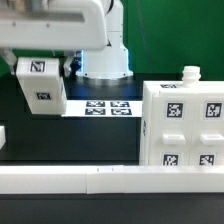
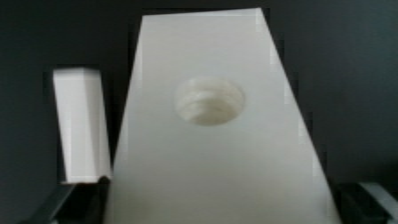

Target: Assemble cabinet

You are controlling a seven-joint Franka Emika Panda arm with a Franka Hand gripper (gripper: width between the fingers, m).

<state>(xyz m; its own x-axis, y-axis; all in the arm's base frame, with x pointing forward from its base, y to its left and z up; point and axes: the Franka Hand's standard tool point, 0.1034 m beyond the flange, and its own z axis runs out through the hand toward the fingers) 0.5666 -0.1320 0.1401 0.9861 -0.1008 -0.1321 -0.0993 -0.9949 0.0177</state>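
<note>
The white panel's lower edge still hangs high above the dark tabletop behind the bar [image 1: 50,150], so it is too early for my gripper to release the panel.
The cabinet [image 1: 185,125], a large white boxy case with black-and-white tags, stands at the exterior view's right with a small white knob [image 1: 190,72] on top. My gripper [image 1: 47,62] is at the exterior view's upper left, well apart from the cabinet. It is shut on a white tagged panel [image 1: 40,86] and holds it off the table. In the wrist view the panel [image 2: 214,140] fills the space between the fingers [image 2: 71,205] and shows a round hole [image 2: 210,101]. My gripper [image 2: 222,216] is mostly hidden by it.
The marker board [image 1: 108,106] lies flat between the held panel and the cabinet. A long white rail [image 1: 100,181] runs along the front of the table. A narrow white piece [image 2: 80,125] shows beside the panel in the wrist view.
</note>
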